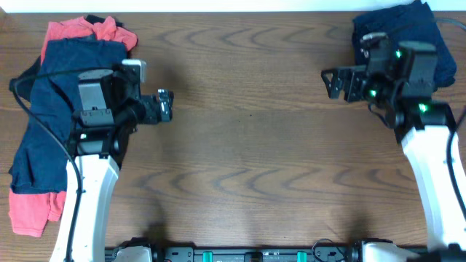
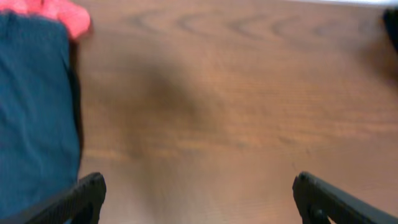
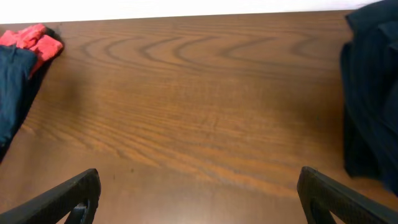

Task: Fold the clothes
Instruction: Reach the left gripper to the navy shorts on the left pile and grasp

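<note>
I will spread the dark blue garment (image 1: 44,124) for folding, so my left gripper should pick it up next near its outer edge, away from the open table.
A pile of clothes lies at the table's left: a dark blue garment (image 1: 44,124) over red ones (image 1: 73,30). The blue garment (image 2: 31,106) and a red one (image 2: 62,15) also show at the left of the left wrist view. A folded dark navy garment (image 1: 404,33) sits at the far right corner, and shows in the right wrist view (image 3: 373,93). My left gripper (image 1: 164,106) is open and empty just right of the pile (image 2: 199,193). My right gripper (image 1: 333,81) is open and empty, left of the navy garment (image 3: 199,193).
The brown wooden table (image 1: 247,145) spans between the two arms. The left arm's cable (image 1: 51,138) trails over the blue garment. The table's far edge meets a white wall (image 3: 186,7).
</note>
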Motion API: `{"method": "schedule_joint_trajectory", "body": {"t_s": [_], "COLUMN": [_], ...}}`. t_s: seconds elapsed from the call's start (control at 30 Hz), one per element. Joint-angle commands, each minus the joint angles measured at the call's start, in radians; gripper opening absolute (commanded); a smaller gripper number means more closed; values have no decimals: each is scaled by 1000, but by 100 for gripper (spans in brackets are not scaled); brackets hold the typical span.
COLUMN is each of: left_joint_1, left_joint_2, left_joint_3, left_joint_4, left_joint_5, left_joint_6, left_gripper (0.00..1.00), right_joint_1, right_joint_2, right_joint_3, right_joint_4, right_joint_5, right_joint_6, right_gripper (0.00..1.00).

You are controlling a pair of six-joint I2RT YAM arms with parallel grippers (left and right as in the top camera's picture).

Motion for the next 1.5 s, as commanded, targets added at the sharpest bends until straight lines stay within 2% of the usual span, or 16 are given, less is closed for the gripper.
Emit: {"method": "schedule_joint_trajectory", "body": {"t_s": [0.0,0.1,0.2,0.5,0.7,0.93,0.97,1.0,1.07,1.1,1.13,1.17,1.23,1.27,1.33,1.47], "left_joint_1": [39,106,189,408,466,500,501,501,500,500,499,499,499,499,499,491], "left_joint_2": [42,122,228,507,603,706,718,728,737,738,738,738,738,737,730,670], "left_joint_3": [59,123,180,288,288,288,288,288,288,288,288,288,288,288,288,288], "left_joint_4": [43,74,117,193,265,285,286,286,293,295,300,309,327,333,334,322], "left_joint_5": [-124,-217,-272,-277,-277,-276,-275,-273,-272,-270,-269,-269,-269,-269,-269,-260], "left_joint_6": [-46,-47,-52,-55,-55,-55,-55,-55,-55,-56,-59,-71,-95,-110,-142,-278], "left_gripper": [98,98,98,98,98,96,93,85,61,53,50,48,37,22,6,6], "right_joint_1": [8,8,8,8,9,9,9,9,9,9,9,9,9,9,9,9], "right_joint_2": [46,68,72,72,72,72,72,72,72,72,72,72,72,72,72,72], "right_joint_3": [34,34,34,34,34,34,34,34,34,34,34,34,34,34,34,34], "right_joint_4": [15,13,-5,-103,-123,-118,-115,-112,-106,-103,-100,-97,-96,-96,-96,-89], "right_joint_5": [-76,-185,-205,-196,-178,-179,-178,-179,-179,-179,-179,-179,-179,-179,-179,-179], "right_joint_6": [35,40,39,-42,-42,-42,-42,-42,-42,-42,-41,-38,-38,-38,-38,-38], "right_gripper": [99,99,99,99,99,88,85,77,66,63,59,57,55,53,53,52]}}
